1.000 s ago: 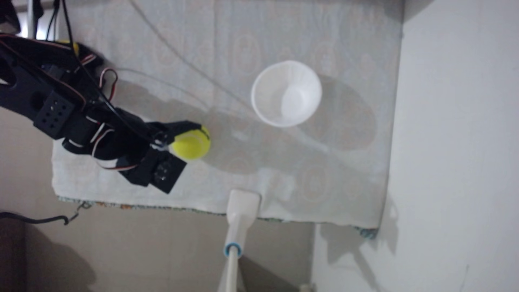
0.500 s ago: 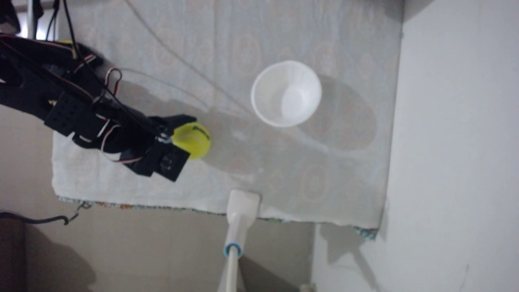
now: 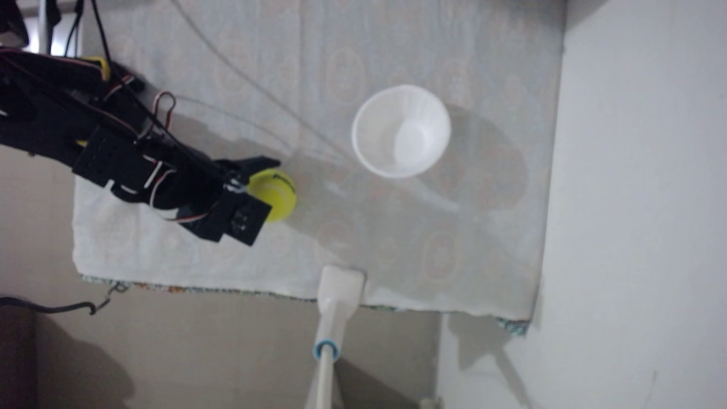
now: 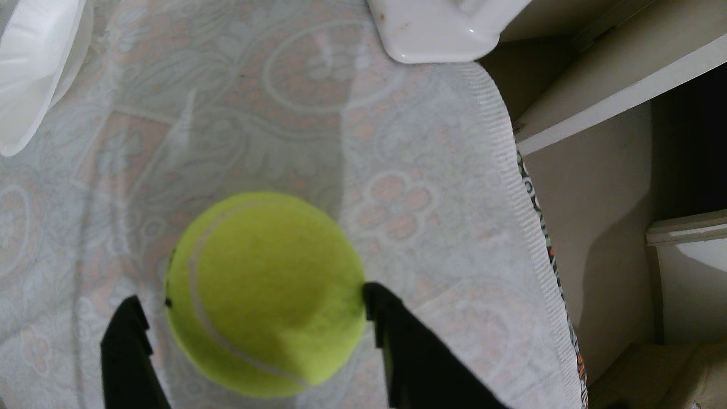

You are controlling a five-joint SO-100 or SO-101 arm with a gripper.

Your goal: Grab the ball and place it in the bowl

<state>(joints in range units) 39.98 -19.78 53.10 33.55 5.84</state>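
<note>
The yellow-green ball (image 3: 281, 195) should go in the white bowl, so my gripper will next grab the ball by its opposite round sides.
The yellow-green ball (image 3: 281, 195) rests on the patterned cloth, left of the middle in the fixed view. My black gripper (image 3: 269, 189) stands open around it, one finger on each side. In the wrist view the ball (image 4: 263, 291) sits between the fingers of the gripper (image 4: 250, 295). The right finger touches its side and the left finger stands a little apart from it. The white bowl (image 3: 401, 129) stands upright and empty up and to the right of the ball, and its wall (image 4: 31, 70) shows at the wrist view's top left corner.
A white clamp foot on a pole (image 3: 341, 291) grips the cloth's lower edge and shows as a white block (image 4: 436, 27) beyond the ball. The cloth's hem (image 4: 511, 188) runs close on the right. A thin wire (image 3: 251, 84) crosses the cloth.
The arm has slid right and toward the back over the ball, so its wrist block now covers more of it. The ball and bowl have stayed in place.
</note>
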